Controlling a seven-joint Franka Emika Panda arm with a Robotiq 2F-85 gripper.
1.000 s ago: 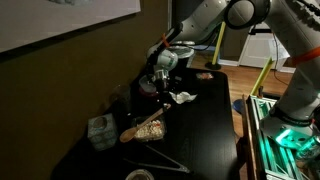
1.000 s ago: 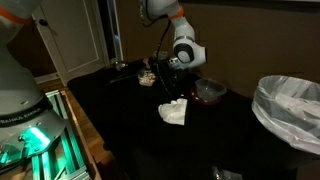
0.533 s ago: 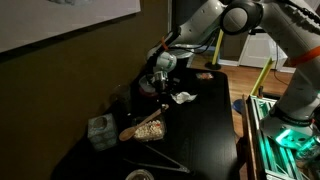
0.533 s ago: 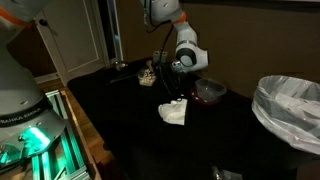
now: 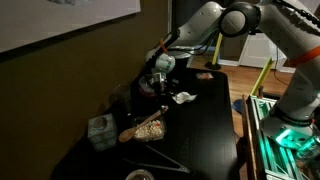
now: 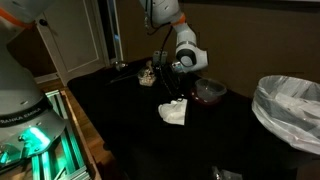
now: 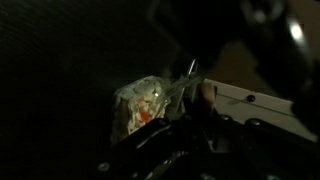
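My gripper is ready to release the wooden scoop. The scoop lies across the wrapped packet (image 5: 151, 131) (image 7: 145, 101) with its head over the packet's edge.
My gripper (image 5: 160, 86) hangs over the back of the dark table, also in the other exterior view (image 6: 171, 86). It is just above and behind a crumpled white cloth (image 5: 183, 97) (image 6: 174, 112). In the wrist view a clear wrapped packet with red and white contents (image 7: 145, 105) lies close in front of the jaws. A short brown stick-like thing (image 7: 205, 97) stands between the dark fingers (image 7: 200, 130). The picture is too dark to tell whether the fingers press on it. A clear plastic bowl on a dark red lid or plate (image 6: 208, 92) sits just beside the gripper.
A wooden scoop with crumbs (image 5: 148, 128), a teal box (image 5: 100, 131), metal tongs (image 5: 160, 160) and a small bowl (image 5: 138, 175) lie toward the table's near end. A bin with a white liner (image 6: 290, 108) stands beside the table. A small cluttered item (image 6: 147, 75) sits behind the gripper.
The arm's upper links have shifted slightly. The gripper stays over the same spot by the white cloth, and nothing on the table has moved.
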